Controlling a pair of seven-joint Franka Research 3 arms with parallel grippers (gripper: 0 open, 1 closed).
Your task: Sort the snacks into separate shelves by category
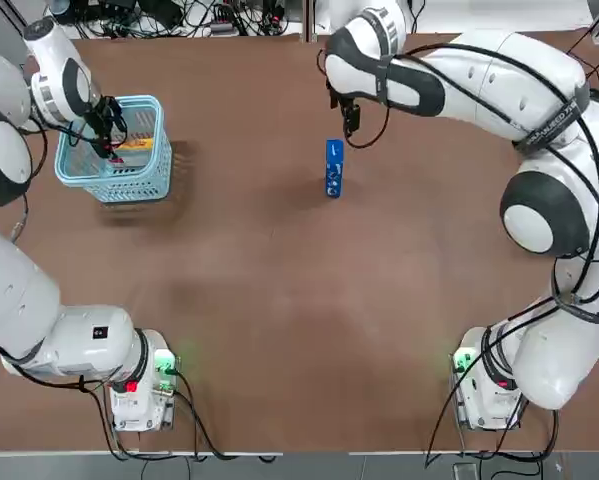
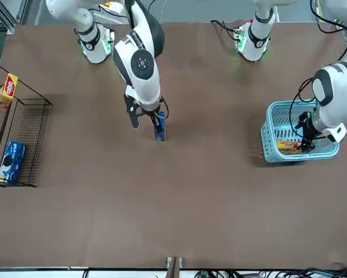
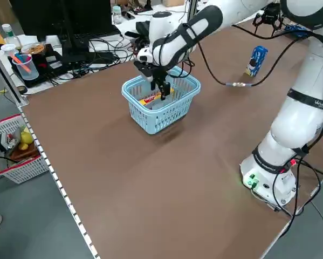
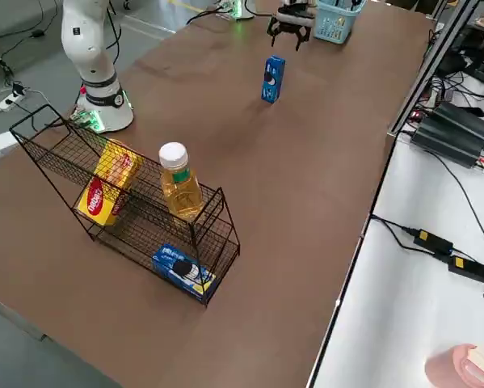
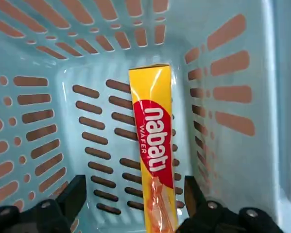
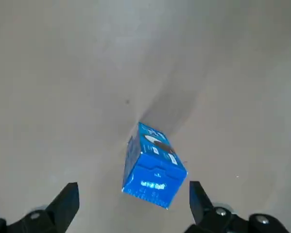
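The left gripper takes hold of the yellow box (image 5: 154,131) around its middle (image 5: 160,201) next, to keep the long, slim box level.
A long yellow-orange box (image 5: 154,145) with a red logo lies on the floor of the light blue basket (image 1: 144,102). My left gripper (image 5: 133,194) hangs inside the basket, open, one finger on each side of the box. A blue packet (image 1: 334,168) stands upright mid-table. My right gripper (image 1: 350,122) hovers open just above and beyond it, and the packet (image 6: 154,167) shows between the fingers. The black wire rack (image 4: 136,212) at the table's right end holds a yellow box (image 4: 104,190) on the upper tier and a blue packet (image 4: 183,271) on the lower.
A bottle of amber liquid with a white cap (image 4: 177,182) stands on the rack's upper tier beside the yellow box. Cables and power strips lie beyond the table's far edge.
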